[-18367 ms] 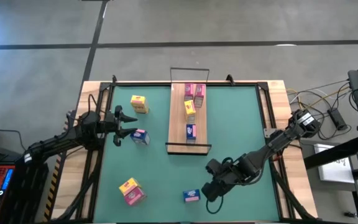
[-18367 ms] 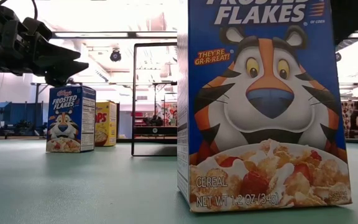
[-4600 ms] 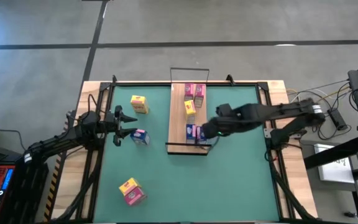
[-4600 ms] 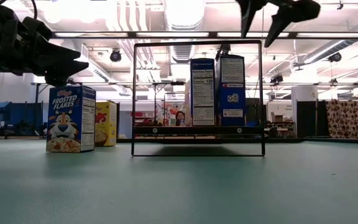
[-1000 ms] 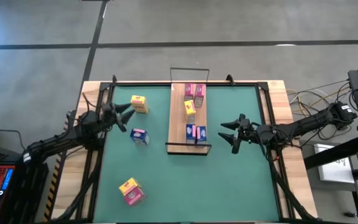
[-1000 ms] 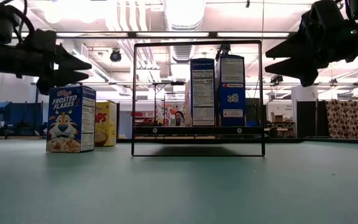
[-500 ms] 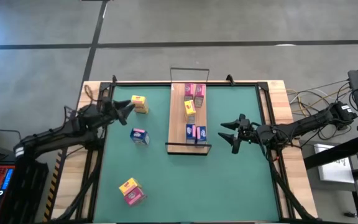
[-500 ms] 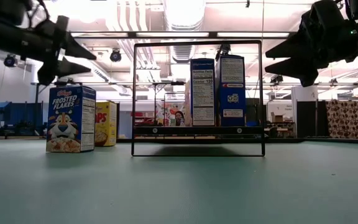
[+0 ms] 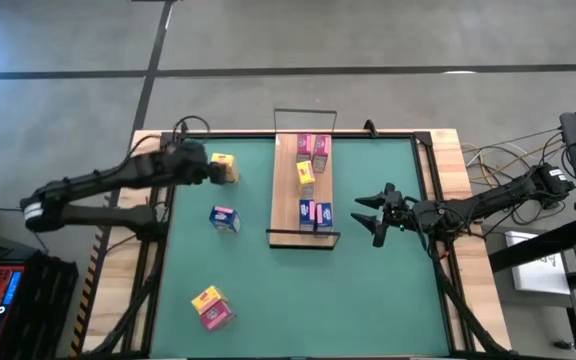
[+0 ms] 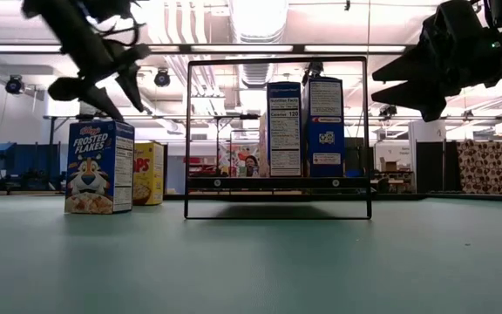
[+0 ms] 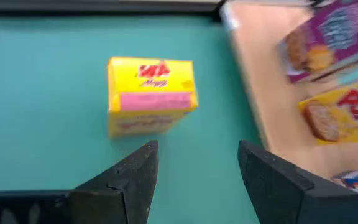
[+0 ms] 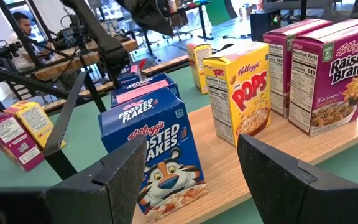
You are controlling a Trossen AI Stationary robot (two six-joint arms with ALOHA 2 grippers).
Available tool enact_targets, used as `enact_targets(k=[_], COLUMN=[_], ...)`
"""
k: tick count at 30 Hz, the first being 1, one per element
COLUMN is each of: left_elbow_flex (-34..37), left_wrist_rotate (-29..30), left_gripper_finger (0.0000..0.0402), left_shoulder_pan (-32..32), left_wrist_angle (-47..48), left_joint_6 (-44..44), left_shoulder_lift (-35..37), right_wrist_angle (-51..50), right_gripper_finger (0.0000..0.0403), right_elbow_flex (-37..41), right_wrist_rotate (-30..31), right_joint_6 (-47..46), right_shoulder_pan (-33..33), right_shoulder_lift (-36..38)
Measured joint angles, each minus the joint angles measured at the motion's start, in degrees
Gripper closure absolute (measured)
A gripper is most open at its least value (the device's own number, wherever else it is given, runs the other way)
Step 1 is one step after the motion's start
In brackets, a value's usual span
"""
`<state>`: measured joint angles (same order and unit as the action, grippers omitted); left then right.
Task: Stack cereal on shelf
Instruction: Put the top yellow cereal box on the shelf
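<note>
I should next use my left gripper to grab the loose Pops box by its opposite sides, so it can stand beside the yellow box on the shelf [image 9: 286,190].
The shelf [image 9: 286,190] is a light-wood board with wire rails, and it carries pink, yellow and blue cereal boxes standing upright [image 9: 313,212]. A yellow cereal box [image 9: 226,167] rests on the green table to its left, seen from above in the left wrist view [image 11: 151,93]. My left gripper [image 9: 209,170] hangs open just above and beside that box, tilted down, touching nothing. A blue box [image 9: 225,219] stands nearer. A yellow-and-pink pair [image 9: 211,307] lies by the near edge. My right gripper [image 9: 367,218] waits open to the right of the shelf.
The shelf's near wire rail [image 10: 277,139] rises as a tall black frame. The right wrist view looks at the shelf's Frosted Flakes box [image 12: 160,155], Pops box [image 12: 244,102] and Raisin Bran box [image 12: 334,74]. Green table [image 9: 368,300] lies bare at near right.
My left gripper has risen and swung toward the far edge and the yellow box. It has tipped from level to pointing steeply down and has rolled. Its fingers stay open. No box has moved.
</note>
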<state>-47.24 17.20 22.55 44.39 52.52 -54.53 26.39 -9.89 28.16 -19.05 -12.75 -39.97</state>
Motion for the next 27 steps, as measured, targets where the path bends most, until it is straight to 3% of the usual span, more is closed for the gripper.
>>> enact_targets(k=[6,12,19,27], left_elbow_flex=[-8.57,-13.52,-15.66,-15.74], left_wrist_rotate=[-0.02,2.88,2.99,2.35], left_gripper_finger=[0.0198,0.0189,0.0105,0.0017], left_shoulder_pan=[0.17,1.10,3.66,3.76], left_wrist_angle=[11.18,11.36,12.30,12.36], left_joint_6=[7.06,2.64,2.00,0.46], left_shoulder_lift=[-8.96,-14.26,-20.17,-22.28], right_wrist_angle=[0.00,0.00,0.00,0.02], right_gripper_finger=[0.0163,0.0163,0.0163,0.0163], right_elbow_flex=[0.00,0.00,0.00,0.00], right_wrist_rotate=[0.00,0.00,0.00,0.00], right_joint_6=[0.00,0.00,0.00,0.00], right_shoulder_pan=[0.01,0.00,0.00,0.02], right_shoulder_lift=[0.00,0.00,0.00,0.00])
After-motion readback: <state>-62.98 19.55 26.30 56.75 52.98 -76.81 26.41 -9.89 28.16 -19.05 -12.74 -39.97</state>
